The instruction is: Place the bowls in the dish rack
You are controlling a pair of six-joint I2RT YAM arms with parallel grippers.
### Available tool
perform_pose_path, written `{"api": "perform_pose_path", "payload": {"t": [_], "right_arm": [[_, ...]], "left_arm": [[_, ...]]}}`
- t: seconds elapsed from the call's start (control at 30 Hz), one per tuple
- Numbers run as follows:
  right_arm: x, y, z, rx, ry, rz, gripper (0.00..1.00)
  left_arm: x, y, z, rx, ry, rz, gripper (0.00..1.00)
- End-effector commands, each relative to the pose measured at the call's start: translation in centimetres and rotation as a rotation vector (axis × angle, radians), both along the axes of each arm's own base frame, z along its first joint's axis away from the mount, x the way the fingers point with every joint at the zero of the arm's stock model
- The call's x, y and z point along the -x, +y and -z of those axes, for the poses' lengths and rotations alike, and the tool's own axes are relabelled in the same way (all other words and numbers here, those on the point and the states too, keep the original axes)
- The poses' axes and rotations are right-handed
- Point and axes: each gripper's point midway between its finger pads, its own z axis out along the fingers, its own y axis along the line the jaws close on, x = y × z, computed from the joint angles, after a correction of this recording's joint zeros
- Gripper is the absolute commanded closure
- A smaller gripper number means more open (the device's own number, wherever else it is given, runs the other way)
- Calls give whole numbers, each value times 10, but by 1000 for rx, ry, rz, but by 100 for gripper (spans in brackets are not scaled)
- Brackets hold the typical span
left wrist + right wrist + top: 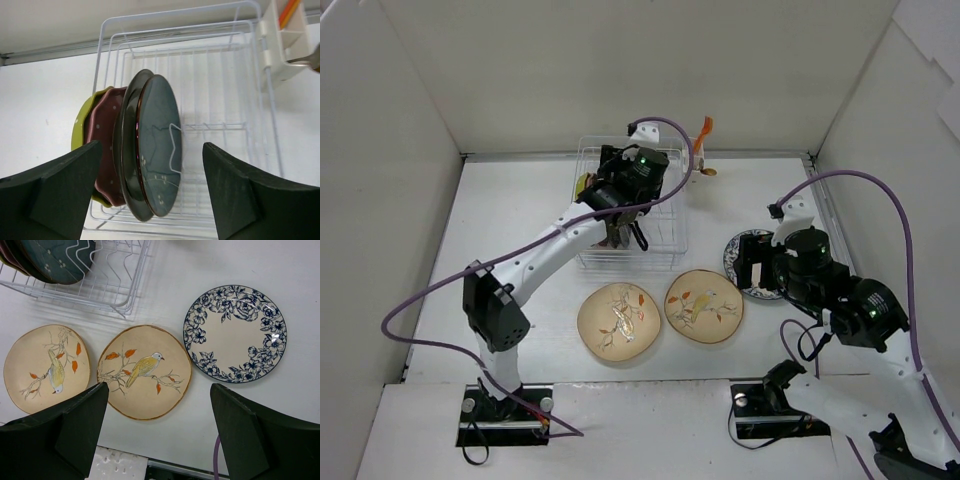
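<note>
The left gripper grips the cream bird bowl's rim next on the side away from its twin, so the bowl's opposite rim stays free to enter the rack.
The white wire dish rack stands at the back middle. In the left wrist view the rack holds a lime green bowl, a dark red bowl, a dark grey bowl and a dark teal bowl, all on edge at its left. My left gripper is open and empty just above them. Two cream bird bowls lie flat before the rack. My right gripper is open and empty above the right cream bowl.
A blue floral plate lies right of the cream bowls, partly hidden under my right wrist in the top view. The white utensil cup with an orange utensil hangs at the rack's far right corner. White walls surround the table.
</note>
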Motion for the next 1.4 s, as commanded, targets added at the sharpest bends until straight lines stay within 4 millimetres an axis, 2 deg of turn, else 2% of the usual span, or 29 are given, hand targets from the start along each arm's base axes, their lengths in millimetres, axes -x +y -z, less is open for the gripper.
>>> {"api": "perform_pose_path", "payload": {"t": [0.0, 0.03, 0.07, 0.1, 0.13, 0.17, 0.2, 0.23, 0.27, 0.3, 0.33, 0.37, 0.43, 0.47, 0.53, 0.57, 0.6, 0.63, 0.67, 0.7, 0.73, 0.8, 0.83, 0.9, 1.03, 1.23, 1.33, 1.37], "right_arm": [[-8, 5, -16, -47, -55, 7, 20], [-9, 5, -17, -44, -56, 7, 20], [-8, 5, -17, -45, -57, 2, 20], [-8, 6, -17, -48, -57, -2, 20], [-8, 8, -16, -48, -48, -13, 20], [-7, 9, -15, -51, -45, -20, 20], [-7, 11, -14, -52, -40, -28, 20], [-7, 15, -12, -53, -28, -45, 20], [-7, 16, -11, -55, -24, -49, 20], [-8, 18, -10, -54, -19, -57, 20], [-8, 21, -9, -57, -15, -73, 20], [-9, 23, -8, -57, -12, -82, 20], [-9, 28, -5, -63, -4, -107, 21], [-9, 30, -4, -65, -3, -114, 21], [-10, 35, 1, -72, 8, -134, 21], [-11, 37, 3, -76, 9, -138, 21], [-11, 38, 7, -76, 18, -144, 21], [-12, 41, 9, -80, 29, -153, 21], [-13, 42, 12, -80, 32, -150, 21], [-12, 47, 13, -92, 45, -177, 21], [-12, 48, 14, -94, 49, -179, 21], [-13, 51, 16, -93, 50, -190, 21], [-14, 51, 17, -92, 50, -191, 21], [-15, 52, 18, -89, 51, -196, 21], [-17, 56, 20, -92, 60, -202, 21], [-19, 59, 22, -101, 63, -208, 21], [-18, 59, 26, -99, 72, -207, 21], [-18, 60, 26, -101, 73, -209, 21]], "left_arm": [[25, -4, -81, 238, -94, 95, 22], [30, -3, -83, 263, -89, 106, 22], [36, -4, -71, 298, -55, 106, 21], [50, -3, -83, 356, -51, 150, 21], [56, 3, -81, 396, -37, 153, 21], [62, 8, -52, 430, 26, 135, 21], [80, 14, -64, 508, 28, 184, 21], [86, 21, -36, 551, 76, 166, 21], [94, 25, -26, 583, 96, 176, 21], [114, 32, -38, 652, 87, 222, 21], [123, 34, -35, 686, 87, 238, 21], [141, 48, -16, 716, 117, 221, 21], [159, 58, 3, 739, 154, 208, 21], [175, 68, 23, 753, 178, 201, 21], [189, 76, 44, 799, 216, 174, 22], [202, 83, 65, 809, 242, 164, 22], [208, 85, 76, 841, 267, 141, 23], [216, 90, 103, 841, 310, 110, 24], [223, 92, 107, 873, 311, 119, 25], [226, 92, 112, 910, 318, 108, 26], [234, 93, 138, 901, 361, 90, 27], [240, 94, 148, 930, 374, 90, 30], [245, 96, 166, 935, 406, 64, 31], [248, 96, 176, 945, 421, 61, 32], [257, 99, 211, 932, 480, 26, 33], [268, 94, 242, 947, 557, 21, 36], [272, 91, 257, 955, 600, 16, 42], [269, 86, 255, 979, 588, 33, 45]]}}
